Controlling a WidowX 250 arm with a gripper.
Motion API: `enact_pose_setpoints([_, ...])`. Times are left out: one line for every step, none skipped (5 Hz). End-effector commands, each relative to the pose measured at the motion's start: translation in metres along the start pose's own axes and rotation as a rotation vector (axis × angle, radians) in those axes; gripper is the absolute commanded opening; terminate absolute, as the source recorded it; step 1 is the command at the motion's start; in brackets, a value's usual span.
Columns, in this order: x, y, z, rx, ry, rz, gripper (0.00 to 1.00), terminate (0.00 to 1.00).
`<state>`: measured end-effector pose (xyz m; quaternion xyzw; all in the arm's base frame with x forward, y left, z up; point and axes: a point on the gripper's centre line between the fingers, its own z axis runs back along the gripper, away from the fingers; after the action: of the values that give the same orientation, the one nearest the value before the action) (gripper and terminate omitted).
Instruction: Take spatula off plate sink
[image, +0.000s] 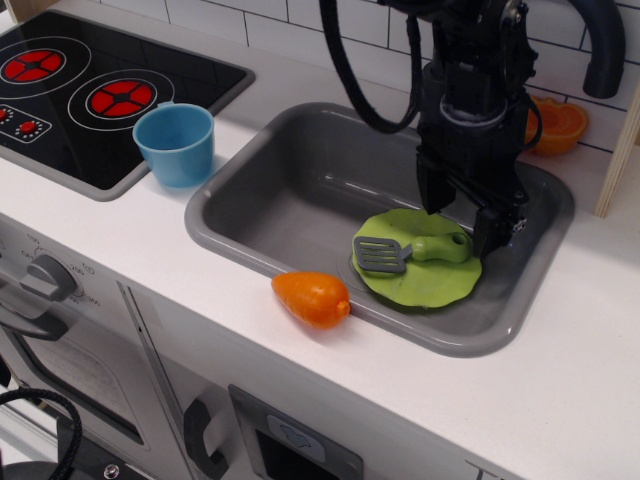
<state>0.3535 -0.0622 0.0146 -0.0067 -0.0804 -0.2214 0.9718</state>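
My gripper picks up the spatula by its thick green handle (443, 248) next, since the spatula's slotted blade (380, 255) is thin and lies flat over the plate.
The spatula (405, 251) lies on the lime-green plate (425, 275) in the right front part of the grey sink (290, 195). Its grey slotted blade points left and its green handle points right. My gripper (462, 225) is open, its two black fingers hanging down just above the handle's right end, one finger behind the plate and one to its right. It holds nothing.
An orange toy vegetable (313, 298) lies on the white counter at the sink's front rim. A blue cup (176, 143) stands left of the sink beside the black stovetop (90, 90). An orange piece (557, 122) sits behind the sink. A dark faucet (600, 50) curves at the top right.
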Motion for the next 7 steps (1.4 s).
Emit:
enact_pose_setpoints([-0.001, 0.003, -0.006, 0.022, 0.0, -0.031, 1.0, 0.0])
enact_pose_setpoints([-0.007, 0.005, -0.009, 0.029, 0.001, -0.035, 1.0, 0.0])
enact_pose_setpoints([-0.011, 0.004, -0.01, 0.035, 0.01, -0.031, 0.0, 0.0])
enact_pose_setpoints([-0.005, 0.003, -0.017, 0.046, 0.015, -0.02, 0.0, 0.0])
enact_pose_setpoints([-0.002, 0.005, -0.009, 0.032, -0.001, 0.017, 0.0, 0.0])
enact_pose_setpoints([0.002, 0.011, 0.01, 0.023, -0.039, 0.051, 0.0, 0.0])
enact_pose_setpoints([0.002, 0.019, 0.034, 0.014, -0.1, 0.15, 0.0, 0.0])
